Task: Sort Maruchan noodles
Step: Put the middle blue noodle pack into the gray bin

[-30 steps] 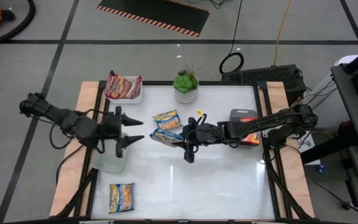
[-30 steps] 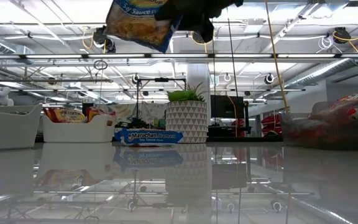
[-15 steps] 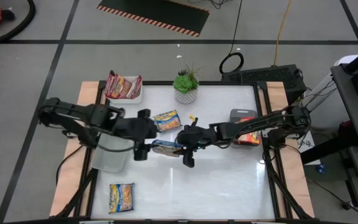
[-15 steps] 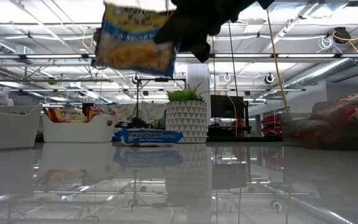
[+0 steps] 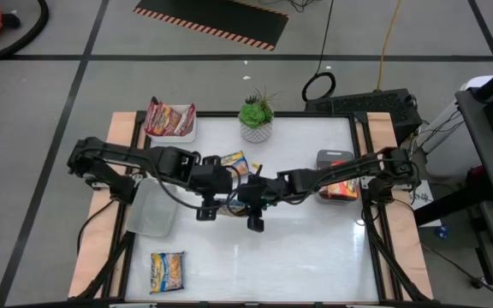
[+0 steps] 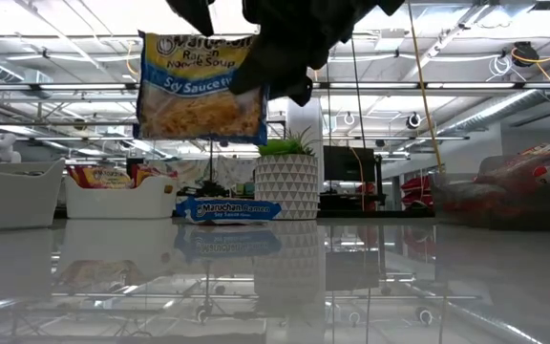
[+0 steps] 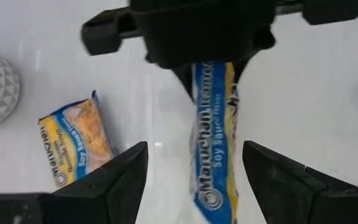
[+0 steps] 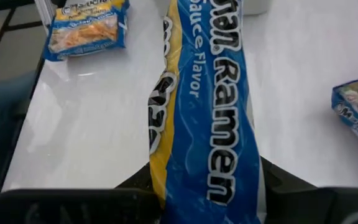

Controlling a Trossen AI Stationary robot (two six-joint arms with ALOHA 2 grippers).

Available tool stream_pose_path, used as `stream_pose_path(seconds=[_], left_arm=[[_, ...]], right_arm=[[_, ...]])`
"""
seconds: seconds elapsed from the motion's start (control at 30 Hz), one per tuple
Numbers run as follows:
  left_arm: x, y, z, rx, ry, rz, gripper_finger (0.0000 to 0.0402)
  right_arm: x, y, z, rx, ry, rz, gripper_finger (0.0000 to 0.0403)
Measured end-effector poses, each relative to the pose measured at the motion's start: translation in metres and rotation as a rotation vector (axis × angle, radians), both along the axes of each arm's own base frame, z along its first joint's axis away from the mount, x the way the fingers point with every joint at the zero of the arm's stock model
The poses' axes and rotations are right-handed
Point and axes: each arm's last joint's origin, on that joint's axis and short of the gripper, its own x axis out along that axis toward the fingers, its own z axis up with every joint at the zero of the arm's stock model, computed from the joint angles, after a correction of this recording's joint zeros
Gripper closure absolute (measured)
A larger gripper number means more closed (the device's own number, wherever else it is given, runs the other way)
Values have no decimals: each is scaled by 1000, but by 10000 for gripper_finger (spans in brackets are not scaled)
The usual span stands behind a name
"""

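The robot's left gripper should next take the blue-and-yellow packet by its end with the round logo (image 7: 212, 194), so that the packet can be sorted into the gray bin.
A blue-and-yellow Maruchan packet (image 6: 201, 88) hangs in the air over the middle of the table, with my right gripper (image 8: 197, 199) shut on it. My left gripper (image 7: 194, 183) is open. Its two fingers stand on either side of the packet's free end (image 7: 215, 186) without touching it. In the high view both grippers meet at the table's centre, left (image 5: 212, 198) and right (image 5: 245, 201). A second blue-and-yellow packet (image 5: 229, 163) lies flat behind them, and a third (image 5: 167, 272) lies at the near left. My right gripper pinches the packet between its two fingers at one end (image 8: 199, 180), which in the low view is its upper right corner (image 6: 256, 69). The fingers come slanting down from the table's right. The packet hangs upright, clear of the table, its printed face toward the near edge.
A white tray (image 5: 175, 134) with dark red packets stands at the far left. A clear tray (image 5: 151, 214) sits at the left edge. A grey tray (image 5: 334, 158) with orange-red packets (image 5: 344, 190) is at the right. A potted plant (image 5: 257, 118) stands at the far edge.
My left gripper has swung from the left edge toward the table's centre and tipped downward, until its open fingers straddle the held packet. My right gripper has sunk a little and shifted left. The packet has swung from slanted to hanging upright.
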Motion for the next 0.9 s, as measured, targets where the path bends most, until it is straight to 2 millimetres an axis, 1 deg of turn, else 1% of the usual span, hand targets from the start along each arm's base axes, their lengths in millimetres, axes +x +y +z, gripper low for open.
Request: stream_pose_path(seconds=[0.2, 0.3, 0.4, 0.5, 0.63, 0.73, 0.9], left_arm=[[0, -4, -7, -5, 15, 3, 135], [0, -6, -15, -26, 35, 6, 135], [-2, -7, -23, -36, 68, 25, 135], [-4, -10, -27, -36, 86, 33, 135], [-4, -16, -27, -45, 85, 26, 135], [-4, -16, -27, -54, 83, 41, 135], [-2, -16, -26, -56, 60, 38, 135]], right_arm=[[3, 0, 6, -29, -73, 28, 305], [4, 1, 7, -44, -91, 40, 305], [5, 0, 7, -52, -101, 35, 305], [5, -1, 7, -80, -102, 6, 305], [6, -2, 9, -96, -115, -16, 305], [6, -2, 10, -101, -121, -13, 305], [10, 5, 23, -119, -180, 20, 305]])
